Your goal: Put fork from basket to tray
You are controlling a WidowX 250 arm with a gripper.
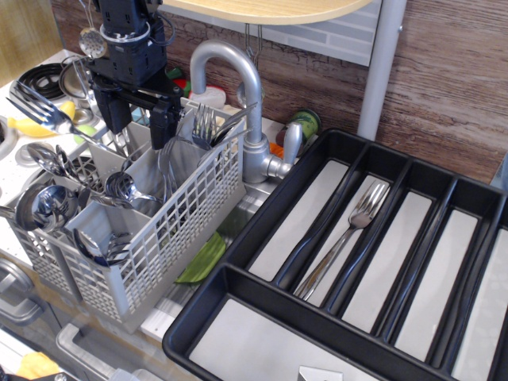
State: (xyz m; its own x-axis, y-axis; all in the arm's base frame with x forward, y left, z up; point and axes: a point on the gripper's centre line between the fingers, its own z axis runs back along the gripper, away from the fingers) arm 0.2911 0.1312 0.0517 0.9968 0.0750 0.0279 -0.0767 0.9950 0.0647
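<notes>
I need to grab the fork's tined head with my gripper next, so that I can move the slim steel fork from the basket [186, 218] into the tray.
The light grey lattice basket [186, 218] stands at the left with cutlery in its compartments. One steel fork [36, 109] leans out to the left, tines up, its handle running down into the basket beside my left finger. More forks [205, 127] stand tines up in the back compartment. My black gripper [140, 119] hangs over the basket's back part, jaws open and wide apart, with nothing between them. The black tray [208, 319] with pale grey slots lies to the right. One fork [349, 234] lies in its second long slot.
Round-bowled steel spoons [44, 202] fill the basket's front and left compartments. A grey faucet [238, 75] arches right behind the basket, close to my gripper. A green item [202, 258] lies between basket and tray. A wooden shelf [270, 9] hangs overhead.
</notes>
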